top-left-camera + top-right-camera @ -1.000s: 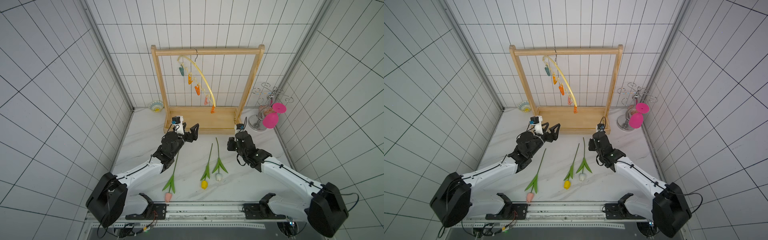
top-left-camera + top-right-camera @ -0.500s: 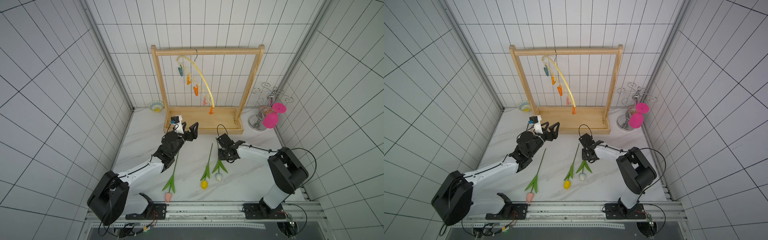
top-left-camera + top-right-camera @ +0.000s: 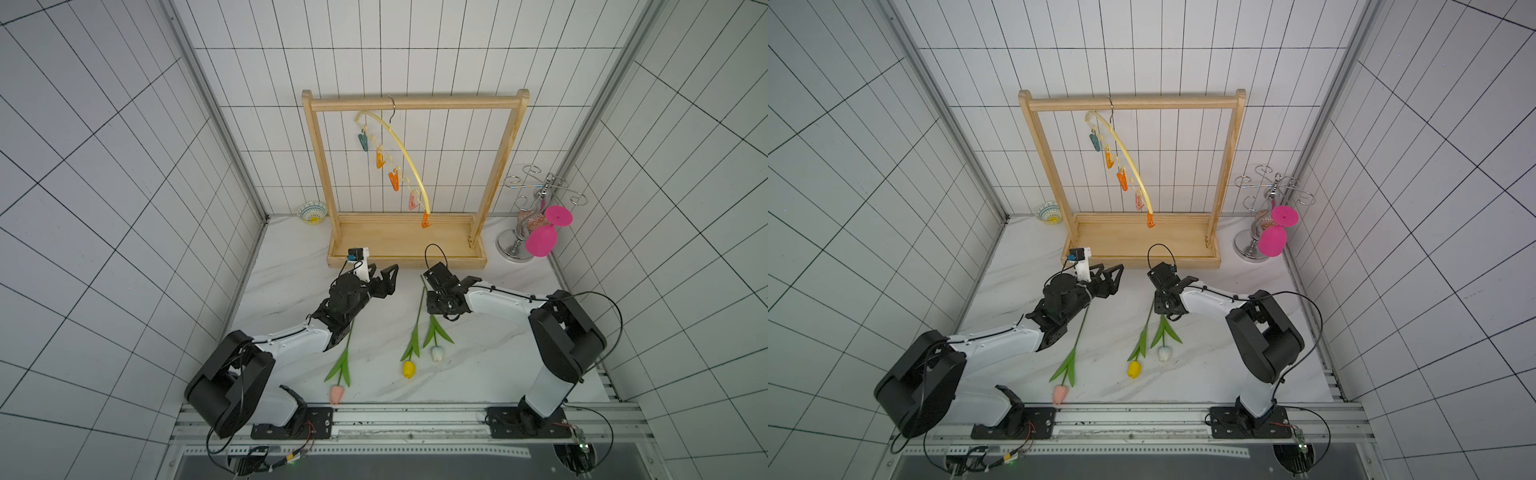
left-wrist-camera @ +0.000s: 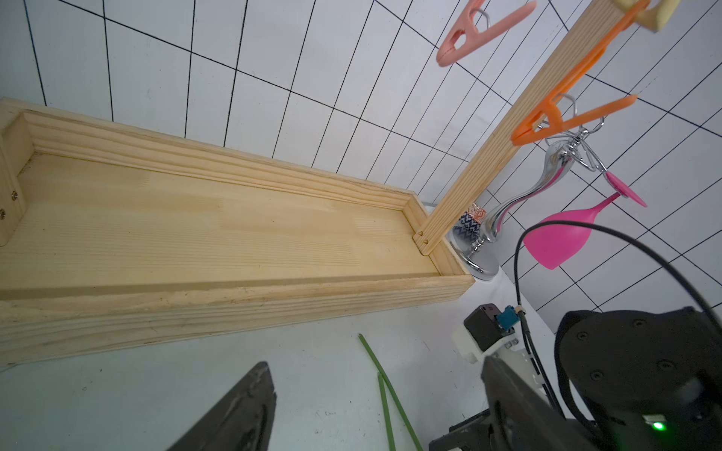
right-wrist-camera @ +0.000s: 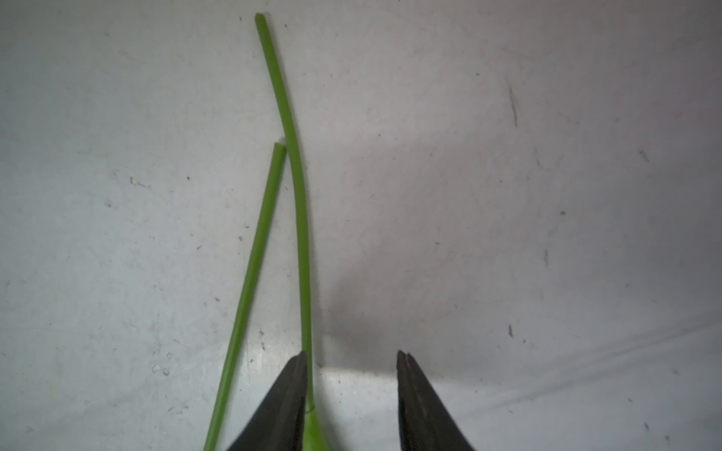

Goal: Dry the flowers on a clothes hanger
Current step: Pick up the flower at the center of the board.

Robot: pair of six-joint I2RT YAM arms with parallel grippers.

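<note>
I next need to grab the white tulip's stem (image 5: 302,234) just above its leaves with my right gripper, so the stem end is free to clip onto the hanger.
Three flowers lie on the marble table in both top views: a pink tulip (image 3: 336,394), a yellow tulip (image 3: 409,369) and a white tulip (image 3: 437,353). The pale-yellow clothes hanger (image 3: 399,149) hangs by its hook from the rack's top bar, with its small clips dangling. My right gripper (image 5: 351,355) is open and points down at the table. The white tulip's stem (image 5: 302,234) runs between its jaws, against one finger. The yellow tulip's stem (image 5: 254,254) lies just outside. My left gripper (image 4: 375,361) hovers wide open and empty near the rack's base, above the stem ends.
The wooden rack (image 3: 415,102) with its tray base (image 3: 405,259) stands at the back. A silver stand (image 3: 536,195) holding a magenta goblet (image 3: 540,241) is at the back right. A small bowl (image 3: 312,212) sits at the back left. Tiled walls close in on both sides.
My right arm has folded back and swung its gripper left and down onto the two stems, and its jaws have opened. The left arm has drawn its gripper a little toward the front.
</note>
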